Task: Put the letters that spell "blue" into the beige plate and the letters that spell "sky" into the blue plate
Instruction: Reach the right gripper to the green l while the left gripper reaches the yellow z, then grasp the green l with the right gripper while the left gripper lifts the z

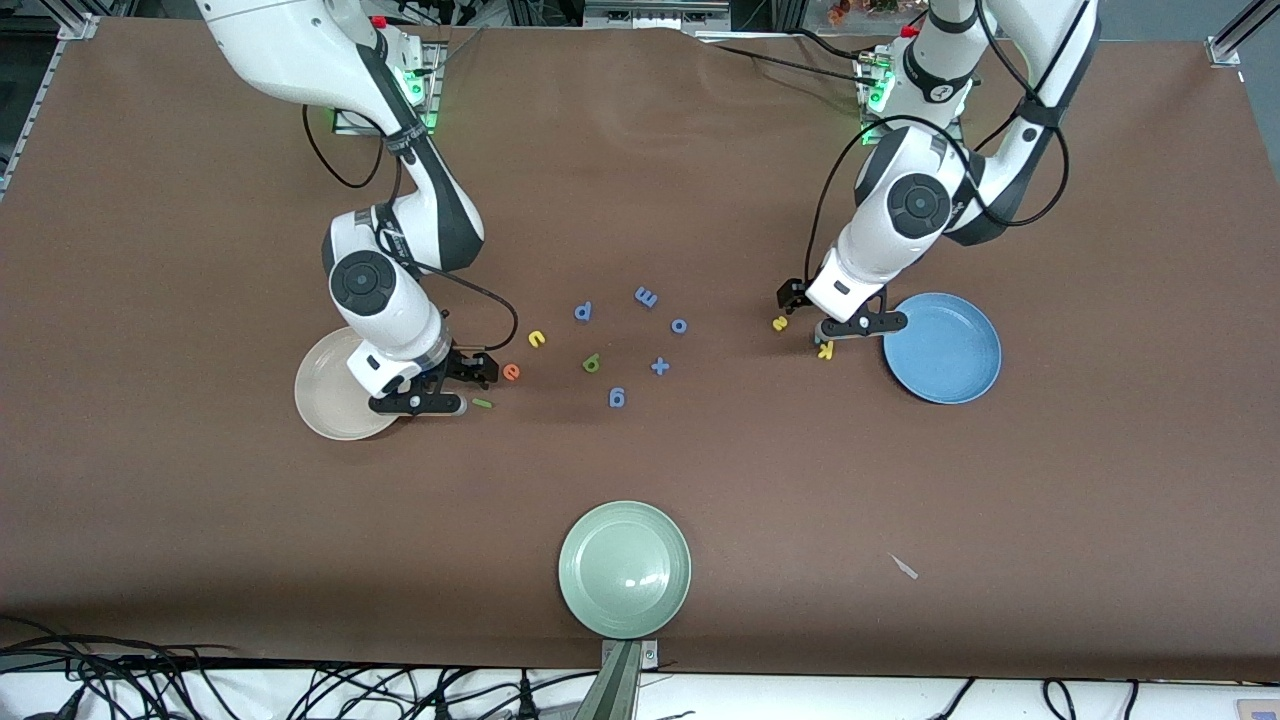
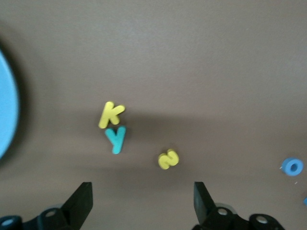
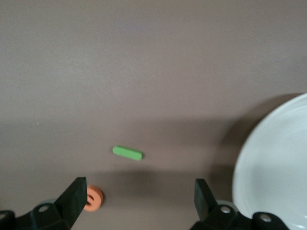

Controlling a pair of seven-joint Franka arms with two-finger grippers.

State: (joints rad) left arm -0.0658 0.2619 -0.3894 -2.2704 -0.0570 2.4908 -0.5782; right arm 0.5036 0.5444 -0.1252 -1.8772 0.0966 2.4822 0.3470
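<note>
The green "l" still lies beyond my right gripper's open fingers, so it is too early to close. My right gripper should lower about 5 cm toward the "l" first.
My left gripper (image 1: 830, 314) hangs open over the table beside the blue plate (image 1: 942, 349). In its wrist view (image 2: 142, 191) the yellow "k" (image 2: 112, 114), teal "y" (image 2: 116, 139) and yellow "s" (image 2: 168, 159) lie just ahead of the jaws. My right gripper (image 1: 440, 386) stands open at the beige plate's (image 1: 325, 395) rim. The green "l" (image 3: 127, 153) and orange "e" (image 3: 94, 199) lie by its fingers (image 3: 76, 191). The yellow "u" (image 1: 537, 338) and green "b" (image 1: 591, 363) rest toward the table's middle. Both plates hold nothing.
Several all-blue letters (image 1: 646, 297) lie scattered mid-table between the two arms. A pale green plate (image 1: 624, 570) sits near the table's front edge, with a small pale scrap (image 1: 905, 567) toward the left arm's end.
</note>
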